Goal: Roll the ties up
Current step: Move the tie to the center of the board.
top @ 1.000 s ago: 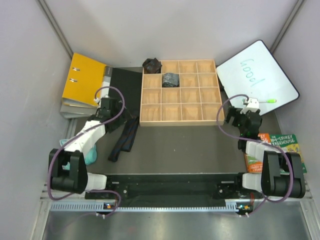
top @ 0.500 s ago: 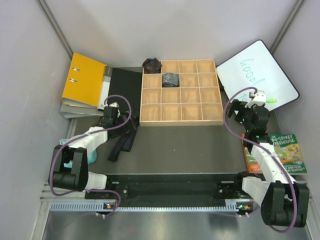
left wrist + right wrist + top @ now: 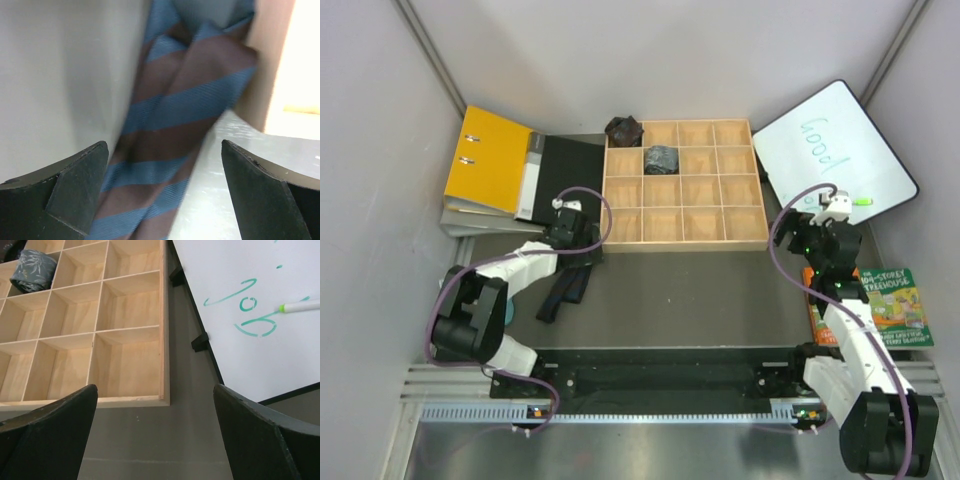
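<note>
It isn't time to close my left gripper on the tie (image 3: 587, 259) (image 3: 161, 140) yet: its fingers are above the tie, which runs under one finger, so they should go lower first.
An unrolled dark tie (image 3: 564, 286) lies on the table left of the wooden box. In the left wrist view it shows blue and brown stripes (image 3: 170, 125). My left gripper (image 3: 582, 243) is open just over the tie's far end, by the box's front left corner; the tie lies between the open fingers (image 3: 164, 150) without being held. A greyish rolled tie (image 3: 661, 158) sits in a back compartment and also shows in the right wrist view (image 3: 32, 271). A brownish-black rolled tie (image 3: 624, 129) sits in the box's back left compartment. My right gripper (image 3: 807, 235) is open and empty (image 3: 155, 390) near the box's front right corner.
The wooden grid box (image 3: 680, 243) stands mid-table. A whiteboard (image 3: 835, 140) with a green marker (image 3: 860, 201) lies at the right. A yellow binder (image 3: 490, 158) and black folder cover (image 3: 570, 170) lie at the left. Books (image 3: 890, 300) lie at the right edge.
My left gripper has moved right along the tie to the box's front left corner. My right arm has raised its gripper.
</note>
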Controlling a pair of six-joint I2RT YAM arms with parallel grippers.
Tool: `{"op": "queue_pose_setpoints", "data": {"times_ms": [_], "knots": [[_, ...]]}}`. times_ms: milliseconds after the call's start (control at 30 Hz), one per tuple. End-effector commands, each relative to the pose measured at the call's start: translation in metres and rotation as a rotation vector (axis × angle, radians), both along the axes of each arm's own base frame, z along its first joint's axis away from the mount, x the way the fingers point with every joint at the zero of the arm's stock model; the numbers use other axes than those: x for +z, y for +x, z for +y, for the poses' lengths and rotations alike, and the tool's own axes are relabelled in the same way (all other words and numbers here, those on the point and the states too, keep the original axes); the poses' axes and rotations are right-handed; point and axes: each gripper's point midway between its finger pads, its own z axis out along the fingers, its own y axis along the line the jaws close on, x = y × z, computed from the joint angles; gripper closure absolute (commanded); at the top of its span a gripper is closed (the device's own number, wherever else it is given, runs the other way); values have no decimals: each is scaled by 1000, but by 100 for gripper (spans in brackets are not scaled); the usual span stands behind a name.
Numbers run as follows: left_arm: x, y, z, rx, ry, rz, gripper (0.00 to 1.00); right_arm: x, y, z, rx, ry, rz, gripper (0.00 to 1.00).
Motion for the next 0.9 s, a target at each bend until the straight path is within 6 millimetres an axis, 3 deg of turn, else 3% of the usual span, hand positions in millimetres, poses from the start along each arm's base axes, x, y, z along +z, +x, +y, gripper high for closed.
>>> {"op": "queue_pose_setpoints", "data": {"times_ms": [0, 133, 267, 367, 533, 733, 867], "knots": [[4, 11, 13, 22, 83, -12, 1, 13, -4, 7, 30, 0, -40, 1], [-4, 9, 26, 68, 157, 33, 1, 14, -6, 10, 44, 7, -43, 1], [-7, 12, 14, 18, 112, 38, 1, 15, -7, 11, 49, 11, -46, 1], [-12, 12, 8, -5, 93, 60, 13, 14, -8, 12, 50, 18, -47, 1], [-29, 9, -7, -53, 45, 152, 41, 20, -12, 12, 52, 12, -55, 1], [-27, 3, -9, -44, 27, 184, 60, 29, -17, 13, 59, 9, -68, 1], [-25, -12, -8, -35, 6, 196, 72, 32, -21, 15, 65, 24, -77, 1]]}}
